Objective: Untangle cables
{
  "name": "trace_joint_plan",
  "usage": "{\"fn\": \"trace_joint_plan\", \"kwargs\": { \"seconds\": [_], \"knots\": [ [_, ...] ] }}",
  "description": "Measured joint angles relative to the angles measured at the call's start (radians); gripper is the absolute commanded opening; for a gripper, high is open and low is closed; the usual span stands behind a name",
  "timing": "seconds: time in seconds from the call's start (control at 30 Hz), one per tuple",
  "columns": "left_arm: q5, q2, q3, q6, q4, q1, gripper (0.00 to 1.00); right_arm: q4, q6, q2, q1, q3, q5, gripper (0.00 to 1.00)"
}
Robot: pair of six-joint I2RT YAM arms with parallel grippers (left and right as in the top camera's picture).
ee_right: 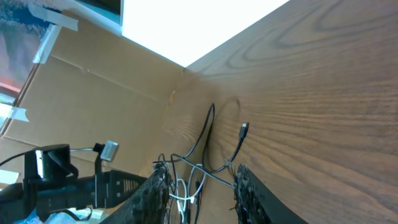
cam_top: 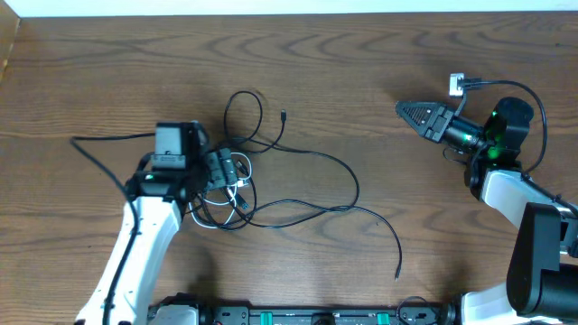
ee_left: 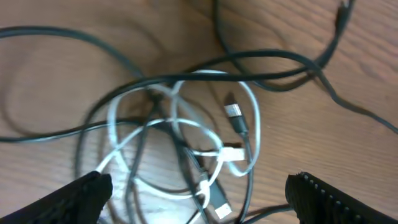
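Note:
Next, my left gripper reaches the white cord and picks up its loops, leaving the cord's ends free for my right gripper to untangle.
The cables (cam_top: pixel 237 191) lie knotted left of the table's centre: several thin black cords and one white cord. One long black cord (cam_top: pixel 384 226) trails off to the right. My left gripper (cam_top: pixel 226 171) hovers right over the knot, open. In the left wrist view its fingertips (ee_left: pixel 81 198) stand wide apart on either side of the white loops (ee_left: pixel 250 112) and a black plug (ee_left: pixel 235 118), touching nothing. My right gripper (cam_top: pixel 404 109) hangs at the right, well away from the cords, pointing left. Its jaws (ee_right: pixel 202 193) are partly open and empty, with the knot (ee_right: pixel 198 177) far off between them.
A cardboard wall (ee_right: pixel 93 81) borders the table's left side. A small silvery camera (cam_top: pixel 457 86) on the right arm sits behind the right gripper. The arms' base rail (cam_top: pixel 298 316) runs along the front edge.

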Motion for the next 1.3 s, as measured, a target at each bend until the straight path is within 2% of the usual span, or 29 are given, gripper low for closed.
{"fn": "trace_joint_plan", "kwargs": {
  "seconds": [0.3,0.57,0.77,0.87,1.0,1.03,1.07,1.1,1.3],
  "knots": [
    [0.003,0.112,0.0,-0.007,0.09,-0.148,0.94,-0.003,-0.003,0.0,0.003,0.0,0.01,0.31],
    [-0.003,0.231,0.0,-0.129,0.15,-0.155,0.94,-0.005,-0.003,0.0,0.003,0.0,0.011,0.3],
    [-0.001,0.241,0.0,-0.151,0.242,-0.155,0.93,-0.005,-0.003,0.0,0.003,0.0,0.014,0.29],
    [-0.001,0.241,0.0,-0.157,0.25,-0.155,0.86,-0.005,-0.003,0.0,0.003,0.0,0.014,0.28],
    [-0.001,0.241,0.0,-0.16,0.253,-0.155,0.85,-0.006,-0.004,0.0,0.003,0.0,0.014,0.26],
    [-0.001,0.241,0.0,-0.16,0.257,-0.155,0.77,-0.006,-0.004,0.0,0.003,0.0,0.014,0.26],
    [-0.001,0.241,0.0,-0.16,0.265,-0.155,0.64,-0.006,-0.005,0.0,0.003,0.0,0.014,0.26],
    [-0.001,0.241,0.0,-0.158,0.276,-0.155,0.57,-0.006,-0.005,0.0,0.003,0.0,0.014,0.25],
    [0.0,0.241,0.0,-0.165,0.29,-0.155,0.22,-0.02,-0.006,0.0,0.003,0.0,0.014,0.24]
  ]
}}
